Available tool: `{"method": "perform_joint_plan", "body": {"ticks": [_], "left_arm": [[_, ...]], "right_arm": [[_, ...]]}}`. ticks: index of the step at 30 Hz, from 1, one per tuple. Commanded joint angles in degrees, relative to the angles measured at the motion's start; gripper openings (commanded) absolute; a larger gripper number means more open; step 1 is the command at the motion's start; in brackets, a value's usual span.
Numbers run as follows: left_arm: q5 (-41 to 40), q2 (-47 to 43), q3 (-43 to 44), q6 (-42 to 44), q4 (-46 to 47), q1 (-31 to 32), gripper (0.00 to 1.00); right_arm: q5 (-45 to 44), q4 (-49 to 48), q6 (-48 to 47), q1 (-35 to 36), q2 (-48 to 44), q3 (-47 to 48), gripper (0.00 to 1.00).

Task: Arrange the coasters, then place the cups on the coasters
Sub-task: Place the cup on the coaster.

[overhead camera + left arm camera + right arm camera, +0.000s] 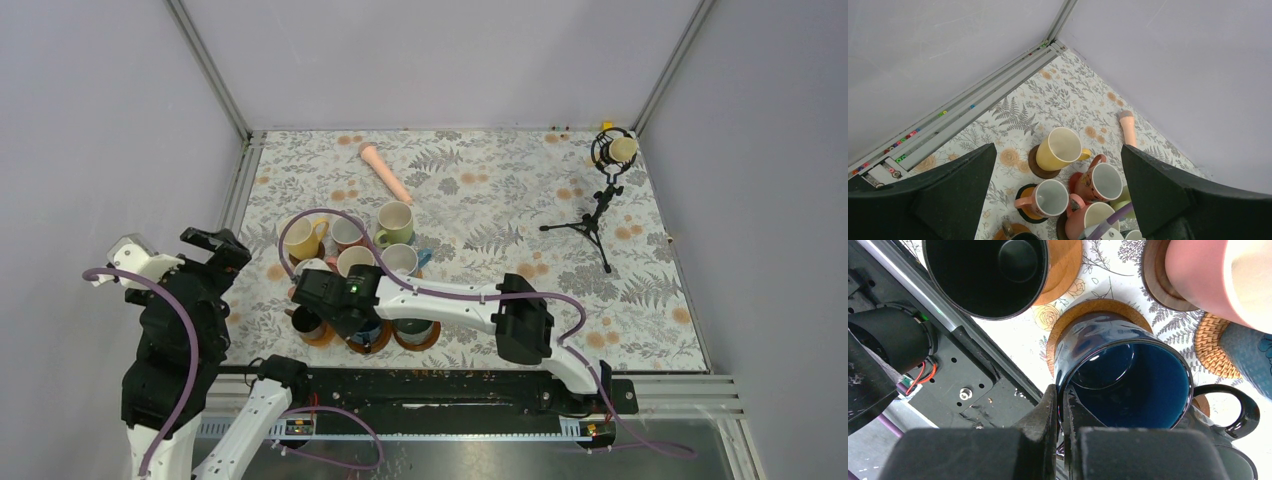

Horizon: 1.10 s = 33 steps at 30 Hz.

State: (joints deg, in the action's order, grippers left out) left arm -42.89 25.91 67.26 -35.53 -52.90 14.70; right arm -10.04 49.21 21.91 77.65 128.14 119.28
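My right gripper is holding the navy cup with its base over the cork coaster, beside the black cup. The navy cup would land there if I opened, so I should let go of it now.
My right gripper (1060, 390) is shut on the near rim of a navy cup (1128, 375), one finger inside and one outside. That cup stands over a round cork coaster (1098, 310); whether it touches I cannot tell. Beside it a black cup (985, 275) sits on an orange wood coaster (1063, 265), and a pink cup (1208, 275) on a dark brown one (1153, 280). My left gripper (1058, 147) hangs open and empty, high over the cluster's left side. Below it, a yellow cup (1060, 149) rests on a dark brown coaster (1035, 165).
A long pink stick (385, 172) lies on the floral cloth behind the cups. A black tripod microphone (605, 190) stands at the back right. The black base rail (968, 380) runs close to the navy cup. A tan woven coaster (1210, 347) carries a grey-blue cup (1248, 355).
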Motion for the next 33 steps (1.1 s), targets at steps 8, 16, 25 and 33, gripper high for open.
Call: {"method": "perform_joint_plan", "body": {"ticks": [8,16,25,33], "left_arm": [[-1.5,-0.5,-0.4,0.8,2.4,0.2,0.99],[-1.5,-0.5,-0.4,0.8,2.4,0.2,0.99],[-1.2,-0.5,-0.4,0.7,2.5,0.2,0.99],[-1.0,-0.5,-0.5,0.9,2.8,0.3,0.99]], "right_arm": [[-3.2,4.4,-0.4,1.1,1.0,5.6,0.0],[-2.5,4.3,-0.5,1.2,1.5,6.5,0.09],[-1.9,1.9,-0.5,1.1,0.6,5.7,0.17],[-0.7,1.6,-0.2,1.2,-0.1,5.5,0.23]]}}
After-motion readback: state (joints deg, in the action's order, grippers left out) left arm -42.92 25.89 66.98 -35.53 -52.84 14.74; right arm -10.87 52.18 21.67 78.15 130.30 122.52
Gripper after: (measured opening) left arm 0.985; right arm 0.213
